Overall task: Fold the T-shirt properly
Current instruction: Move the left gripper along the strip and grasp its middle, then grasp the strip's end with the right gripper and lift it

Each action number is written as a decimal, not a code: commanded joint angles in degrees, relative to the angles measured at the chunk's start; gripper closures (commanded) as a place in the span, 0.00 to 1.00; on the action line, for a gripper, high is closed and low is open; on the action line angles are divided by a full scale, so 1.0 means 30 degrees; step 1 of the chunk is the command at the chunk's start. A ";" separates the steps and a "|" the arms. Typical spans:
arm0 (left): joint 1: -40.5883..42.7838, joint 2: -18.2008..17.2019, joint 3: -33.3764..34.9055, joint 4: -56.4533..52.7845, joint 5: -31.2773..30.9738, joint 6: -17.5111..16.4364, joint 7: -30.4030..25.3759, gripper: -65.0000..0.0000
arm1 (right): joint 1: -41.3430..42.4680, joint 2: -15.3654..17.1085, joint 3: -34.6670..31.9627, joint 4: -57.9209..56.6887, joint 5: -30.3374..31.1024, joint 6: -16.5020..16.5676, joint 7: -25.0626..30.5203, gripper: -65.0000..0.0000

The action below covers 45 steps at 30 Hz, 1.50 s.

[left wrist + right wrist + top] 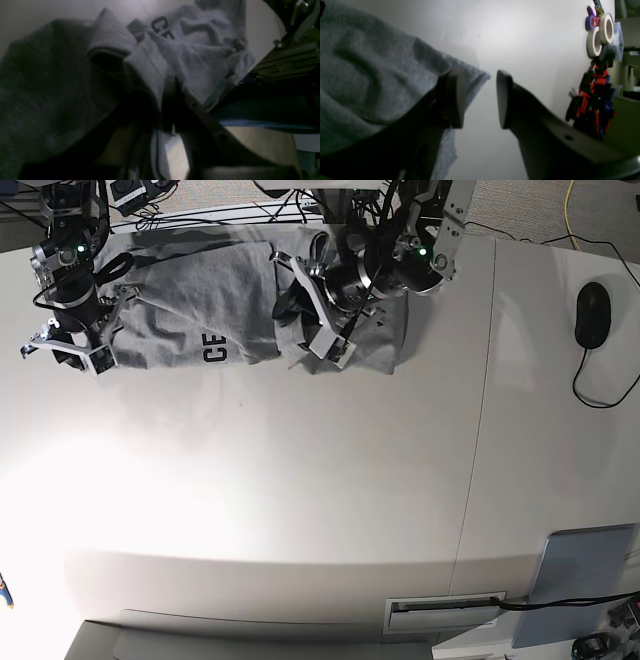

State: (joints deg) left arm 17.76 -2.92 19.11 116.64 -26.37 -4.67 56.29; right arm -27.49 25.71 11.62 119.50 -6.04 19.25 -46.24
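Observation:
The held fold [147, 69] is raised above the rest of the shirt [54, 90] and would drop onto it if I opened now. My left gripper needs to let go of the fold.
The heather-grey T-shirt [190, 290] lies bunched along the table's far edge, with black letters "CE" [213, 348] showing on a turned-over part. My left gripper [325, 330] sits over the shirt's right-hand bundle. In the left wrist view its dark fingers [172, 100] are shut on a fold of the T-shirt [200, 62], lettering [162, 27] beyond. My right gripper [70, 352] is at the shirt's left end. In the right wrist view it stands open [480, 100], nothing between the pads, the T-shirt [370, 75] edge behind its left finger [455, 100].
A black mouse [592, 315] with its cable lies at the far right of the white table [300, 500]. A grey pad [585, 580] sits at the near right corner. Tape rolls [597, 37] and coloured clutter [592, 100] stand beyond the table's edge.

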 commanded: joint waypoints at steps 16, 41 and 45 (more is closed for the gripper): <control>-0.0692 0.0437 0.0087 0.0007 -0.0517 -0.1086 -0.0772 0.43 | 0.0058 0.0313 0.0168 0.0248 -0.0138 -0.0372 -0.0240 0.59; -0.0882 -0.0044 0.0073 0.0109 0.0474 -0.3002 -0.1428 0.43 | 0.2084 0.0525 0.7519 -1.0389 2.0298 0.4401 -0.7031 0.51; -0.0889 -0.0036 0.0073 0.0109 0.0882 -0.2994 -0.1435 0.43 | 0.2127 0.0532 0.6637 -1.1125 2.0291 0.4401 -0.7038 0.51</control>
State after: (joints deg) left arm 15.38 -3.36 19.11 115.79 -22.94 -13.34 53.04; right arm -21.23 26.04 31.35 85.73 53.89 32.62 -67.59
